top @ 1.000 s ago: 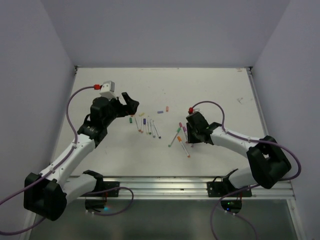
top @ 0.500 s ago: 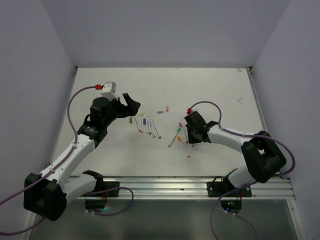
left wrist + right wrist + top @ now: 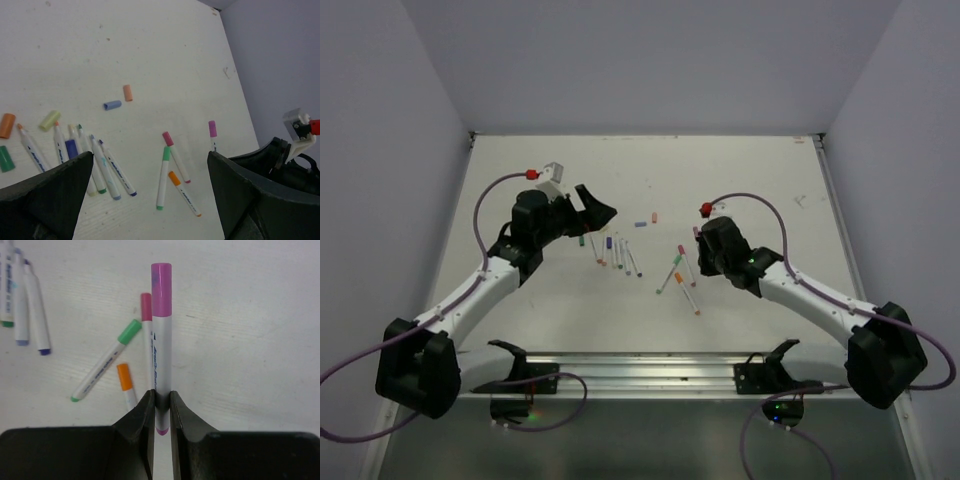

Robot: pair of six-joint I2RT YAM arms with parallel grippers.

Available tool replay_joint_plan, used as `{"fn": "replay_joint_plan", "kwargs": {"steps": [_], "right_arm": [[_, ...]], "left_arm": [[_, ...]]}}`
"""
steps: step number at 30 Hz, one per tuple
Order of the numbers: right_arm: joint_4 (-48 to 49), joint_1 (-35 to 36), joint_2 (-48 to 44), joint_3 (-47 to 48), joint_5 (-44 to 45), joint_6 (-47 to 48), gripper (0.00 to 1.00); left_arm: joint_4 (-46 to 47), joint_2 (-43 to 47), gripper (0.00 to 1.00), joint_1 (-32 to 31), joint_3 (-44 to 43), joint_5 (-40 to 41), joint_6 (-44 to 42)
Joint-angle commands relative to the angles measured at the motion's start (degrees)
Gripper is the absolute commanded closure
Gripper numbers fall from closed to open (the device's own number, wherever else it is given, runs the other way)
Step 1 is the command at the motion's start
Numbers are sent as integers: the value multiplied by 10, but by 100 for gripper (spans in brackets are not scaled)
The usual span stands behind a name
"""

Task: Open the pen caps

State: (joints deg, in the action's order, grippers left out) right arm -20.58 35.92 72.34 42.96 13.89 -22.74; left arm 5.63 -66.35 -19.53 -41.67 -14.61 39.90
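My left gripper grabs the pink cap (image 3: 696, 231) (image 3: 212, 128) sticking out of the right gripper next, to open the white pen. The pen's white body stays held.
My right gripper (image 3: 161, 401) is shut on a white pen (image 3: 161, 347) whose pink cap (image 3: 161, 287) points away from the wrist, above the table. The same pink cap (image 3: 212, 128) shows in the left wrist view, sticking out of the right gripper (image 3: 700, 250). Below it lie three capped pens: green (image 3: 106, 360), red (image 3: 146, 310) and orange (image 3: 125, 380). Loose pen caps lie farther left: orange (image 3: 128, 92), blue (image 3: 112, 105), yellow-green (image 3: 50, 120). My left gripper (image 3: 597, 211) hovers open above the uncapped pens (image 3: 107, 167), holding nothing.
Several uncapped white pens (image 3: 618, 255) lie in a row at the table's middle, with an orange cap (image 3: 7, 125) and a green cap (image 3: 5, 159) to their left. The white table (image 3: 750, 180) ends at walls on three sides.
The right gripper has closed on the pink-capped pen and lifted it off the table. The left arm has swung a little to the right, still open.
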Motion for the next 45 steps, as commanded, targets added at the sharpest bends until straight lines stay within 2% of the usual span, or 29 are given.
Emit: {"fn": "replay_joint_plan", "kwargs": {"steps": [1, 6, 9, 16, 25, 29, 30, 32, 33, 36, 41, 45], "right_arm": [[56, 33, -43, 13, -13, 29, 100], [116, 115, -33, 34, 13, 41, 100], [146, 132, -15, 43, 11, 36, 100], [162, 154, 3, 74, 18, 44, 100], [176, 165, 18, 91, 11, 40, 100], [178, 167, 21, 92, 18, 40, 100], [178, 168, 23, 92, 18, 40, 100], [178, 169, 25, 93, 18, 38, 100], [179, 170, 25, 93, 17, 37, 100], [179, 172, 29, 93, 18, 34, 100], [180, 173, 32, 95, 19, 34, 100], [180, 175, 31, 96, 22, 33, 100]], "left_arm": [[46, -29, 0, -3, -27, -44, 66], [50, -60, 3, -51, -85, -14, 77], [41, -88, 7, -82, -118, 17, 74], [47, -144, 13, -122, -126, 60, 91], [72, -179, 20, -160, -131, 73, 102], [70, -181, 32, -162, -136, 77, 101], [71, -181, 39, -163, -137, 77, 100], [69, -181, 42, -165, -136, 79, 100], [69, -181, 51, -165, -135, 79, 101], [69, -180, 57, -165, -133, 84, 100], [69, -181, 73, -165, -133, 87, 98], [71, -183, 94, -167, -131, 86, 98]]}}
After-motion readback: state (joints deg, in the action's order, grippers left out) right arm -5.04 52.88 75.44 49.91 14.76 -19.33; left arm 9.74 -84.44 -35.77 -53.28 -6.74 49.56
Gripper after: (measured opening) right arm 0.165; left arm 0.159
